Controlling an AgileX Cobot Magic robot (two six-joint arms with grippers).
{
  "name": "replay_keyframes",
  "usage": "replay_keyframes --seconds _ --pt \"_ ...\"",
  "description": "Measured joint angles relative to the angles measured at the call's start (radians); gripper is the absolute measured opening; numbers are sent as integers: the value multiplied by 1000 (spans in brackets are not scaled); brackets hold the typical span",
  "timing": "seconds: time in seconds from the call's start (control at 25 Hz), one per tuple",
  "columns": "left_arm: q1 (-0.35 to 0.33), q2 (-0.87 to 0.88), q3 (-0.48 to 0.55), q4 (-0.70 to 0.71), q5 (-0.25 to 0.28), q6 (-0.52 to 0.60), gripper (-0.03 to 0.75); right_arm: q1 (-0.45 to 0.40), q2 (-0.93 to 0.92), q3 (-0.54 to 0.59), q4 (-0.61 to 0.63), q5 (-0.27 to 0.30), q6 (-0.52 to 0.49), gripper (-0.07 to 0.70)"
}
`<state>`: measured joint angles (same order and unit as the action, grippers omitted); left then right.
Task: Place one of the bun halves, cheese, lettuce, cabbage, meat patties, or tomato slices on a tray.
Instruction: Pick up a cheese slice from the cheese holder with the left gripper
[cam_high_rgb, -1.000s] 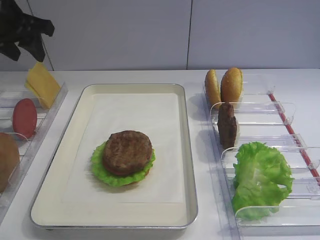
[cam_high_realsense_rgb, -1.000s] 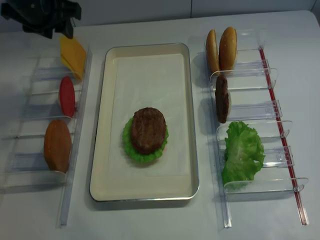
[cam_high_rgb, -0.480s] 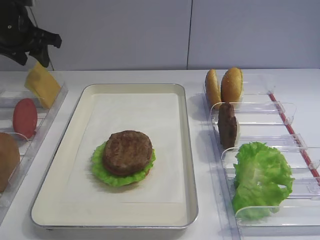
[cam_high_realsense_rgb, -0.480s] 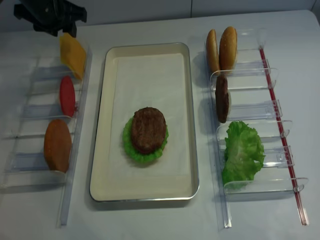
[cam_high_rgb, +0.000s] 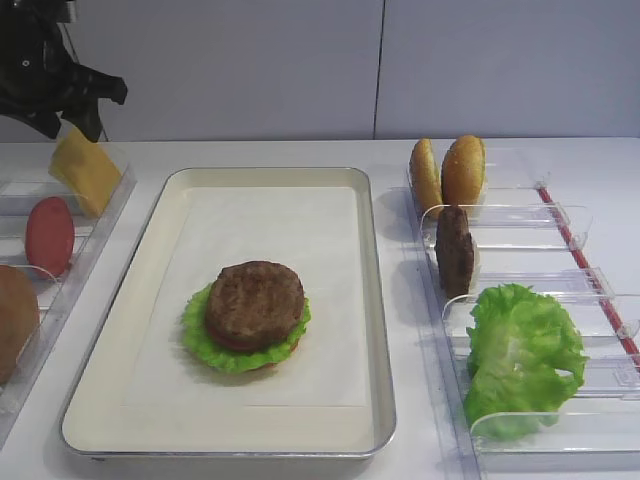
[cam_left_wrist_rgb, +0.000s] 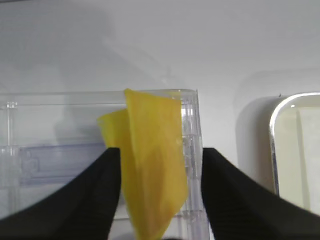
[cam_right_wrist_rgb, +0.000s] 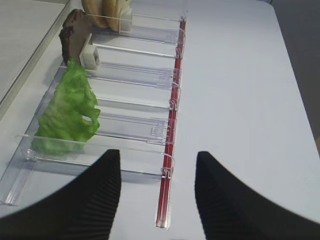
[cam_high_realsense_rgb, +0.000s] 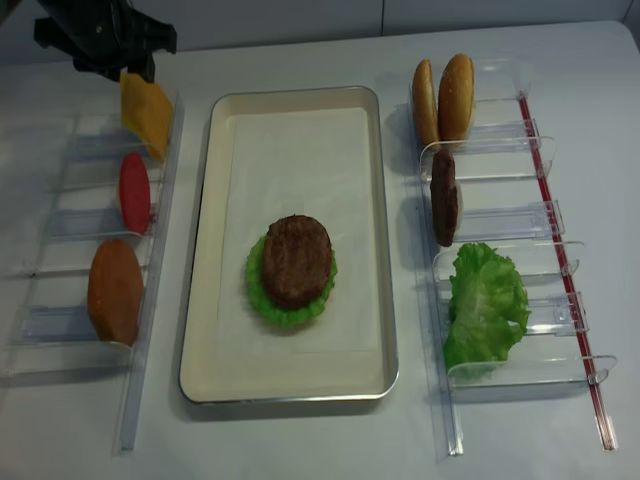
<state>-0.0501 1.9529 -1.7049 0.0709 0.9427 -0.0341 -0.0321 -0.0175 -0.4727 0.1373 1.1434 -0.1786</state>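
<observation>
The left gripper pinches the cheese by its upstanding top edge (cam_high_realsense_rgb: 136, 88) next, since the clear rack hems in the lower part of the cheese.
The cheese (cam_left_wrist_rgb: 150, 165), two thin yellow-orange slices, stands on edge at the far end of the left clear rack (cam_high_realsense_rgb: 70, 150). My left gripper (cam_left_wrist_rgb: 161, 155) hangs over it, open, one finger on each side of its top. The left finger is close against the slices, and the right finger stands apart from them. From the high view the left gripper (cam_high_rgb: 68, 128) sits just above the cheese (cam_high_rgb: 85, 170). The cream tray (cam_high_rgb: 370, 300) holds a meat patty (cam_high_rgb: 255, 303) lying on lettuce (cam_high_rgb: 200, 345). My right gripper (cam_right_wrist_rgb: 157, 160) is open and empty above the table beside the right rack.
The left rack also holds a tomato slice (cam_high_rgb: 48, 235) and a bun half (cam_high_rgb: 15, 320). The right rack (cam_high_rgb: 560, 230) carries two bun halves (cam_high_rgb: 445, 175), an upright patty (cam_high_rgb: 455, 250) and a lettuce leaf (cam_high_rgb: 520, 355). A red strip (cam_right_wrist_rgb: 172, 130) edges it.
My left gripper has shifted right and down onto the cheese, so its fingers now straddle the top of the slices. Its jaws have narrowed slightly. Nothing else has moved.
</observation>
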Motion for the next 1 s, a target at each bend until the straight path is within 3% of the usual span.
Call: replay_keyframes --seconds 0.4,0.68,0.88,1.0 --pt "0 37 0 0 1 11 336 0 0 0 0 0 0 344" --pt "0 39 0 0 3 20 202 0 0 0 0 0 0 344" --pt "0 39 0 0 5 20 23 0 0 0 0 0 0 344" --pt "0 39 0 0 5 21 9 0 0 0 0 0 1 344"
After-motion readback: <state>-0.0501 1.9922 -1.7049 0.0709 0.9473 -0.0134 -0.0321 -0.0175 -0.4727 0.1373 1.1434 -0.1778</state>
